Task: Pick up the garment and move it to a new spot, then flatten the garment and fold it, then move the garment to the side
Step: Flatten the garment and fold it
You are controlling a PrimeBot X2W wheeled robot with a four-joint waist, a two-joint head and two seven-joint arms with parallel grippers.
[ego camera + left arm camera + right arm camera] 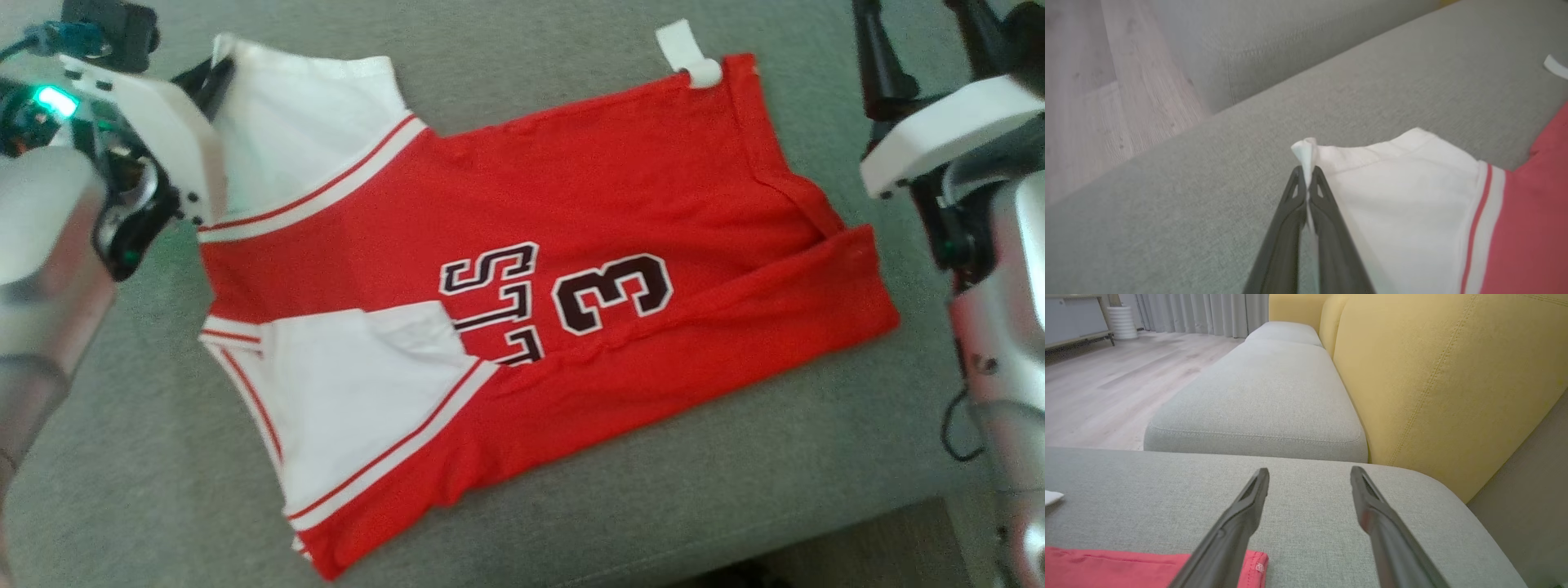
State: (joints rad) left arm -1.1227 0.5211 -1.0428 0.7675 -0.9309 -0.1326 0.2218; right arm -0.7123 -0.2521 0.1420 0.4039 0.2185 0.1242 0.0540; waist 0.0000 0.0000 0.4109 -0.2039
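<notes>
The right gripper grabs the garment by its red bottom hem [762, 127] [1256, 566] next, to fold the garment neatly.
The garment [571, 204], a red jersey with white sleeves and black lettering, lies spread on a grey sofa cushion [620, 506], its lower edge folded up. My left gripper [214, 77] is at the jersey's far left corner. In the left wrist view it [1306, 173] is shut on the bunched tip of the white sleeve [1404, 183]. My right gripper [918, 24] hovers off the jersey's right end. In the right wrist view it [1310, 470] is open over bare cushion, just past the red hem corner [1126, 567].
A small white fabric strip [686, 53] sticks out at the jersey's far edge. A yellow backrest [1453, 375] rises to the right and another grey seat cushion [1257, 396] lies beyond. Wooden floor [1086, 102] lies past the cushion's left edge.
</notes>
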